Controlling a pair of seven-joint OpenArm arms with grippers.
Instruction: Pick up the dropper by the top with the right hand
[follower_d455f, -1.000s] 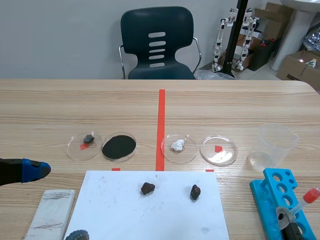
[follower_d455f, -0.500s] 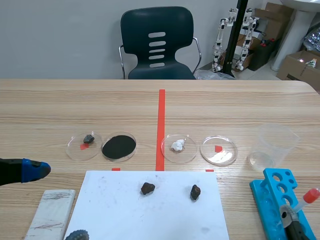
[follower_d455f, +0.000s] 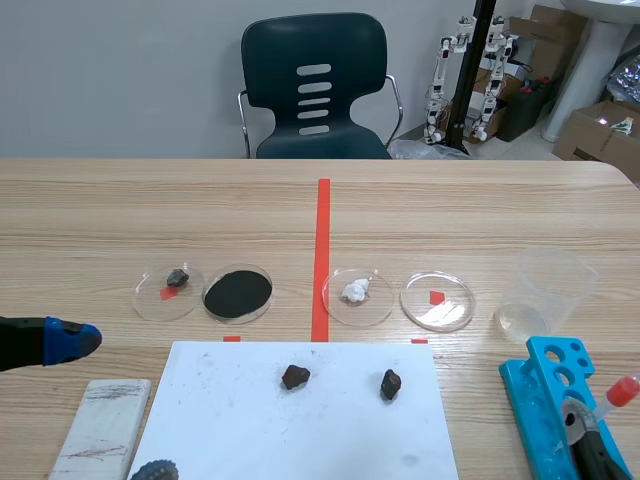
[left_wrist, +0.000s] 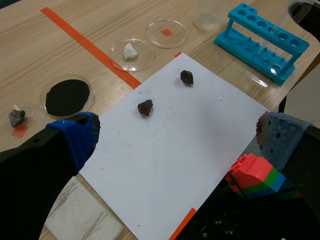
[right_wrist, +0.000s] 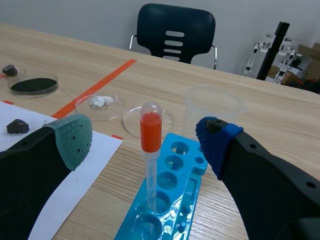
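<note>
The dropper should be lifted out of the blue tube rack, so my right gripper needs to grab it by its red bulb (follower_d455f: 622, 390) (right_wrist: 150, 131) next.
The dropper (right_wrist: 150, 150) stands upright in the blue tube rack (right_wrist: 187, 172), its red bulb (right_wrist: 150, 131) at the top. My right gripper (right_wrist: 145, 137) is open, one finger on each side of the bulb and not touching it. In the scene view the bulb (follower_d455f: 622, 390) shows at the bottom right over the rack (follower_d455f: 545, 395), with the right gripper (follower_d455f: 590, 435) low beside it. My left gripper (follower_d455f: 62, 340) is open at the left edge, holding nothing, and hangs over the white sheet (left_wrist: 170, 150).
A clear plastic beaker (follower_d455f: 548, 285) stands just beyond the rack. Several petri dishes (follower_d455f: 437, 300) lie in a row across the middle. Dark rocks (follower_d455f: 294, 377) rest on the white sheet (follower_d455f: 300, 430). A white block (follower_d455f: 100, 425) lies at the front left.
In the scene view my right gripper has shifted slightly to the right, closer to the dropper. The dropper and the left arm have not moved.
</note>
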